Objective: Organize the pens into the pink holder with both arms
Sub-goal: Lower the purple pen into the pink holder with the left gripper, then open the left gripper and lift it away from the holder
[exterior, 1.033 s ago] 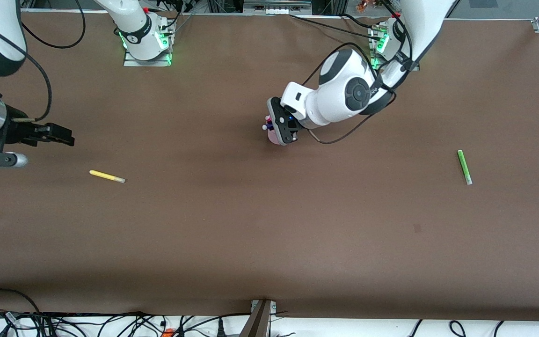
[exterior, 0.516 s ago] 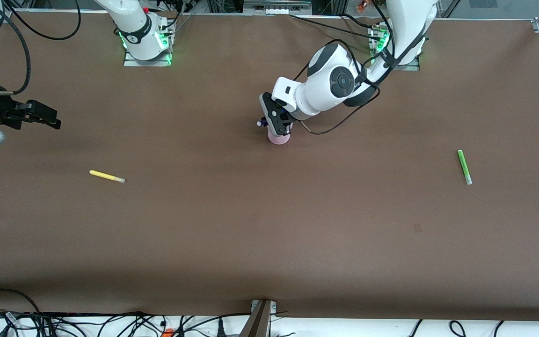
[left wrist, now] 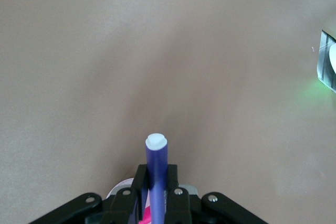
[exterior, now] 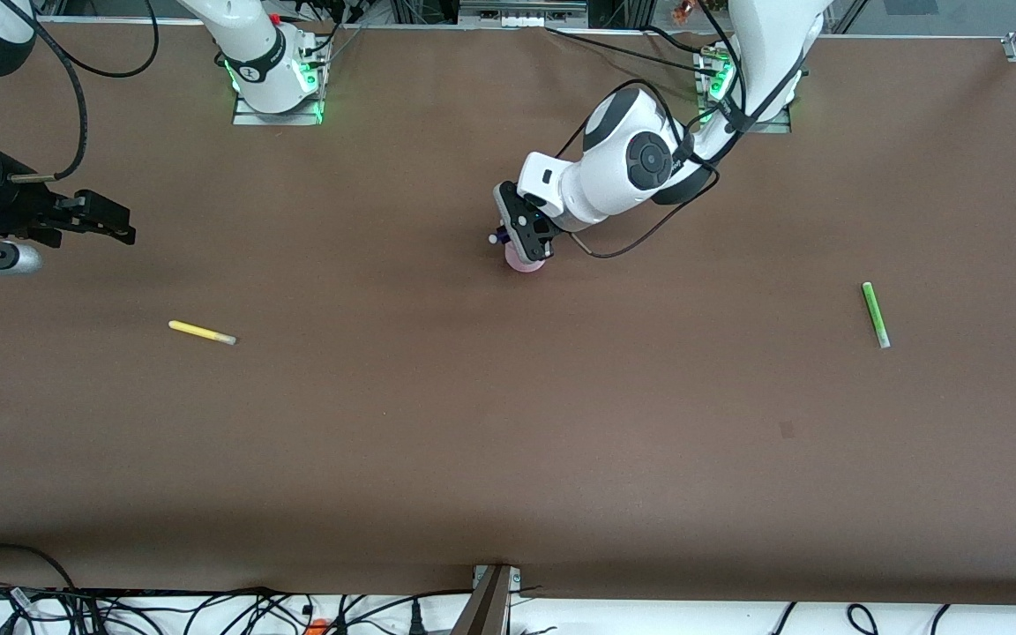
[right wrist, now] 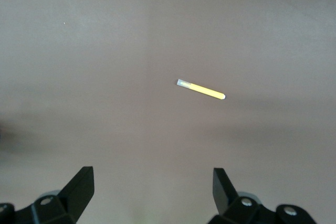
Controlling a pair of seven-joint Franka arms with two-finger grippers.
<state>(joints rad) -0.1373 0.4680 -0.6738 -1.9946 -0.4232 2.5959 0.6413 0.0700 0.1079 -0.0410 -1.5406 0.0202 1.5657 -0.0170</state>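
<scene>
The purple pen [left wrist: 156, 156] is leaning in the pink holder [left wrist: 144, 214] and would stay in the holder, so my left gripper needs to open.
The pink holder [exterior: 523, 263] stands mid-table, mostly covered by my left gripper [exterior: 512, 236]. That gripper is shut on the purple pen [left wrist: 156, 162], held leaning in the holder with its whitish tip [exterior: 492, 238] on top. In the left wrist view the holder's rim [left wrist: 122, 188] and a bit of the magenta-pink pen [left wrist: 145, 216] inside it show below the fingers. The yellow pen [exterior: 201, 332] lies toward the right arm's end and also shows in the right wrist view [right wrist: 201, 89]. My right gripper [exterior: 123, 231] hangs open and empty above the table near it. The green pen [exterior: 875, 314] lies toward the left arm's end.
The brown table [exterior: 508, 423] carries nothing else. The arm bases [exterior: 277, 88] stand along its edge farthest from the front camera. Cables [exterior: 208, 608] run along the nearest edge.
My left gripper has shifted and lowered slightly over the holder with the purple pen. My right gripper rose and shifted slightly.
</scene>
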